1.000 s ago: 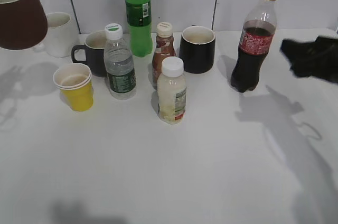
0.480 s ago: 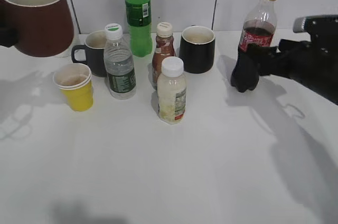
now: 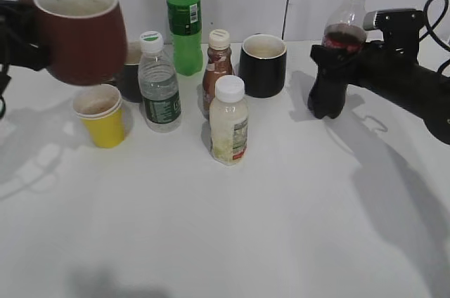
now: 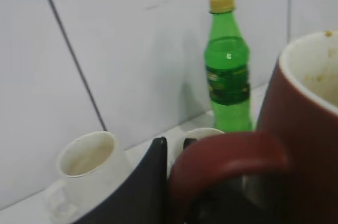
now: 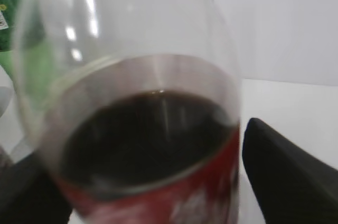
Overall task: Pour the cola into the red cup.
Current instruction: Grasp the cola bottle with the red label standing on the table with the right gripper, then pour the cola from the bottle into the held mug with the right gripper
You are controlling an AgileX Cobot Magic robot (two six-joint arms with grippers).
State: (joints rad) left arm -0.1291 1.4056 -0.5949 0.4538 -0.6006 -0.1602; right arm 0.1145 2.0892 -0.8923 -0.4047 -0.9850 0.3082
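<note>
My right gripper grabs the cola bottle by its labeled body next, since that leaves the bottle's neck free to pour into the red cup.
The red cup hangs in the air at the upper left, upright, above the yellow paper cup. My left gripper is shut on its handle; in the left wrist view the cup fills the right side and a black finger presses against the handle. The cola bottle stands on the table at the back right, cap on. My right gripper is open around its label. In the right wrist view the bottle fills the frame, with a small gap before the right finger.
On the table stand a yellow paper cup, a water bottle, a small brown bottle, a milky white-capped bottle, a black mug, a green bottle and a dark mug. A white mug stands by the wall.
My left gripper has carried the red cup to the right, over the yellow cup. My right gripper has moved left and come round the cola bottle's label.
</note>
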